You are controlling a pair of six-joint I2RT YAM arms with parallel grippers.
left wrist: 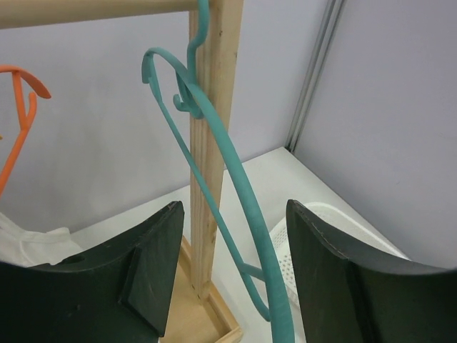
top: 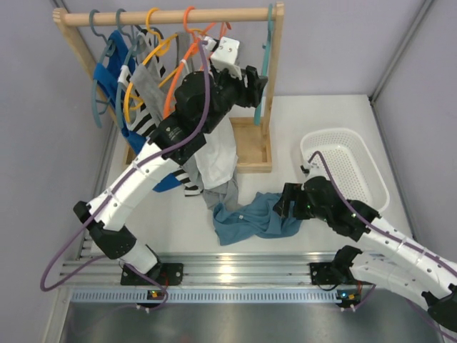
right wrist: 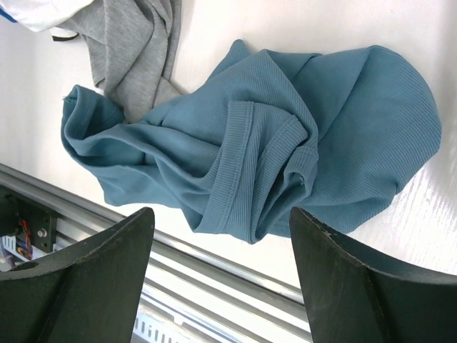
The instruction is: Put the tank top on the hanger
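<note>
My left gripper should next grab the hanger's near arm (top: pixel 264 73) (left wrist: pixel 255 220), so that the hook and the far arm stay free to go into the tank top.
The hanger (top: pixel 268 61), thin and light teal, hangs by its hook at the right end of the wooden rail. In the left wrist view the hanger (left wrist: pixel 239 189) runs down between my left gripper's (left wrist: pixel 235 275) wide-open jaws, nearer the right finger (left wrist: pixel 343 279) and touching neither. My left gripper (top: pixel 258 86) sits high beside the rack's right post. The tank top (top: pixel 253 218), dusty teal-blue, lies crumpled on the table. My right gripper (top: pixel 284 204) hovers open at its right side. In the right wrist view the tank top (right wrist: pixel 285 136) lies beyond the open right gripper (right wrist: pixel 221 279), with nothing held.
A white basket (top: pixel 350 164) stands at the right. The wooden rack (top: pixel 171 16) carries orange and grey-blue hangers with several garments. White, striped and grey clothes (top: pixel 214 168) hang from its hangers. A grey garment (right wrist: pixel 136 43) touches the tank top. The aluminium rail (top: pixel 228 271) borders the near edge.
</note>
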